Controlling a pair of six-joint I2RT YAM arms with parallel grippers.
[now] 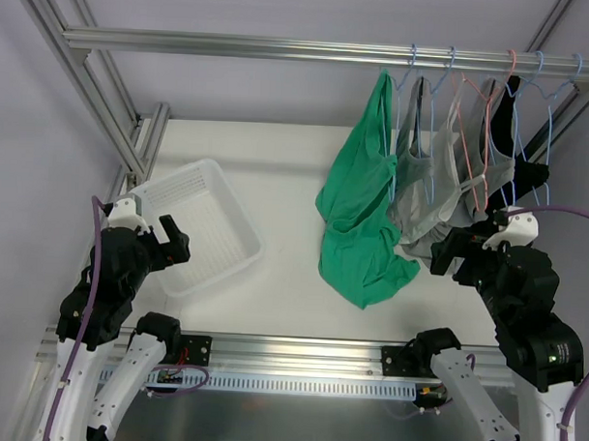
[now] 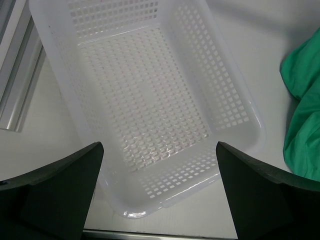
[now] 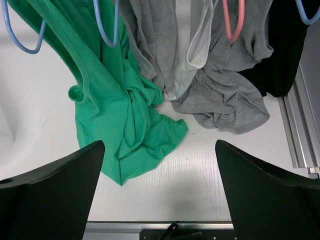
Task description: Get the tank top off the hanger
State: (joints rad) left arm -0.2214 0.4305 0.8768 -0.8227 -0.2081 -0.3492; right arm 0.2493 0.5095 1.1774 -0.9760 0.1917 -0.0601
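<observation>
Next, my right gripper grips the green tank top's blue hanger near its hook (image 1: 410,71) to remove the tank top, and both hanger ends stay free.
A green tank top (image 1: 358,213) hangs by one strap from a blue hanger (image 1: 404,89) on the rail, its lower part pooled on the table; it also shows in the right wrist view (image 3: 120,115). Grey tank tops (image 1: 426,191) and a black one (image 1: 515,141) hang to its right on blue and pink hangers (image 1: 471,159). My right gripper (image 1: 446,253) is open and empty, raised beside the grey tops, right of the green one. My left gripper (image 1: 168,240) is open and empty above the white basket (image 1: 204,179).
The white perforated basket (image 2: 150,100) stands empty at the left of the table. An aluminium frame with the hanging rail (image 1: 281,48) surrounds the table. A metal rail (image 3: 300,130) runs along the table's right edge.
</observation>
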